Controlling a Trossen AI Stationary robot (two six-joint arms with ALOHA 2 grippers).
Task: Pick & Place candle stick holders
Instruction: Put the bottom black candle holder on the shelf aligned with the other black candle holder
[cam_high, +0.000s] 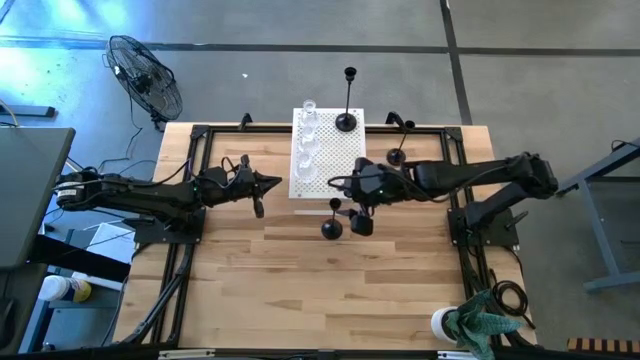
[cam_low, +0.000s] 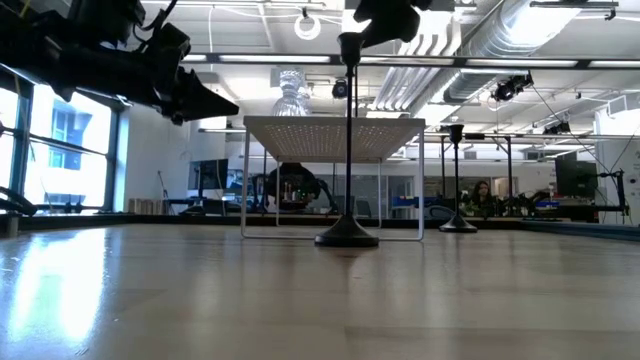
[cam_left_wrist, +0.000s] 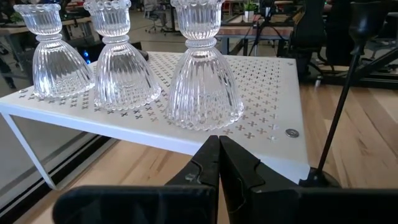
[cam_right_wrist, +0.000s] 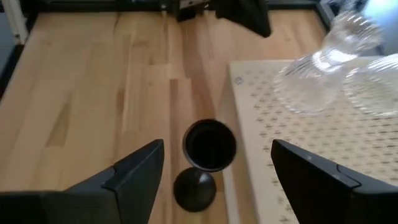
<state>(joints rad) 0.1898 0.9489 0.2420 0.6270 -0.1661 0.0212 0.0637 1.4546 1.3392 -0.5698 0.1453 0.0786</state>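
Note:
The black candle stick holder needs to go to the perforated board (cam_high: 340, 165). My right gripper will grab the holder by its top cup (cam_high: 335, 204) next.
A black candle stick holder (cam_high: 331, 228) stands on its round base on the table, just near of the white perforated board (cam_high: 340, 165). My right gripper (cam_right_wrist: 217, 149) hovers open above it, a finger on either side of its top cup (cam_right_wrist: 209, 144), touching nothing. Three clear glass holders (cam_left_wrist: 202, 74) stand on the board. A tall black holder (cam_high: 346, 122) stands on the board's far right corner. Another black holder (cam_high: 397, 157) stands on the table right of the board. My left gripper (cam_left_wrist: 219, 163) is shut and empty, left of the board.
The board stands raised on thin white legs (cam_low: 245, 180). Black frame rails (cam_high: 190, 150) run along the table's left, right and far sides. A fan (cam_high: 145, 75) stands off the far left corner. A bottle and green item (cam_high: 470, 325) sit at the near right.

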